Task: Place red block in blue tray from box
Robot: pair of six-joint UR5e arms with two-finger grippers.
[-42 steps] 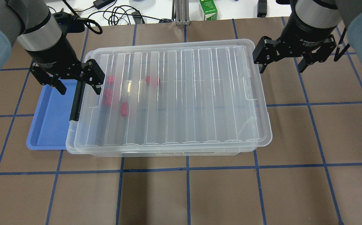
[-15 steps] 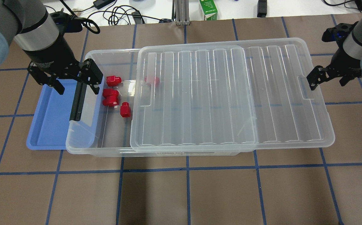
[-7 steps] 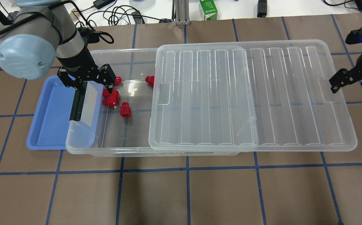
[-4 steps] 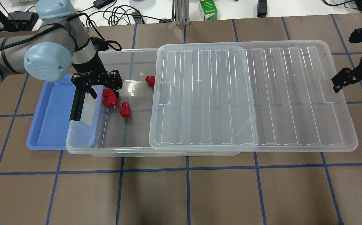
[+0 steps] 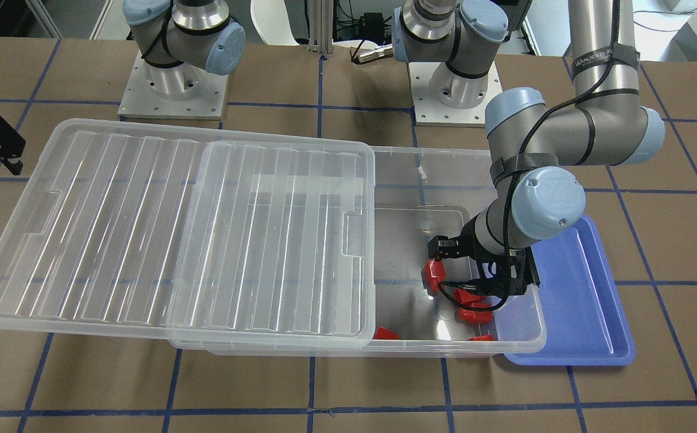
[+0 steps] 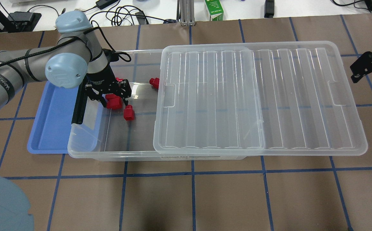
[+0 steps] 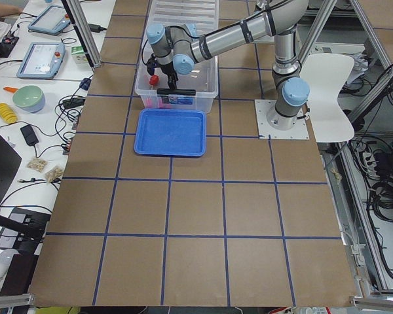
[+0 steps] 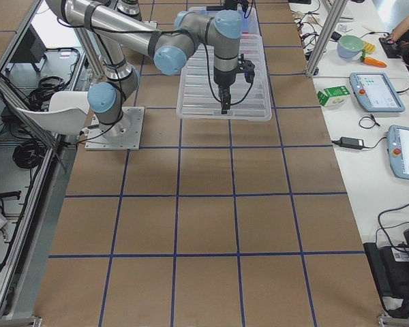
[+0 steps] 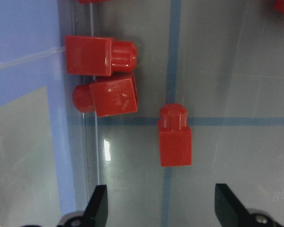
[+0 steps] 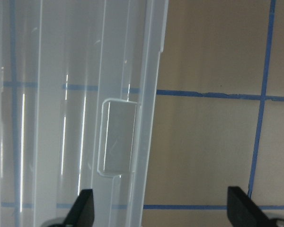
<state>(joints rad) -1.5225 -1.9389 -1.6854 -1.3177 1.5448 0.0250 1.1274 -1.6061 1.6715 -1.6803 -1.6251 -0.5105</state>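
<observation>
The lone red block is meant for the blue tray [image 5: 584,303], so my left gripper will next grab the block by its square body [image 5: 435,272].
The clear box [image 6: 115,154] stands with its ribbed lid [image 6: 259,99] slid off to the right, leaving its left end uncovered. Several red blocks lie on the box floor: a touching pair [image 6: 113,103], a lone one [image 6: 128,114] and one by the lid's edge [image 6: 154,82]. My left gripper [image 6: 111,98] is open, over the lone block in the box. In the left wrist view the pair [image 9: 109,96] and the lone block [image 9: 174,137] lie ahead of the open fingertips [image 9: 98,208]. The blue tray [image 6: 52,122] lies empty beside the box's left end. My right gripper [image 6: 364,67] is open, off the lid's right edge.
The black latch bar [image 6: 78,106] runs along the box's left end, between the left gripper and the tray. The lid's tab [image 10: 116,137] shows in the right wrist view. Cables and a green carton [image 6: 214,9] lie beyond the table's far edge.
The lid slid right, uncovering the blocks. In the last second my left gripper came down over the lone red block, and my right gripper drew back from the lid's right edge.
</observation>
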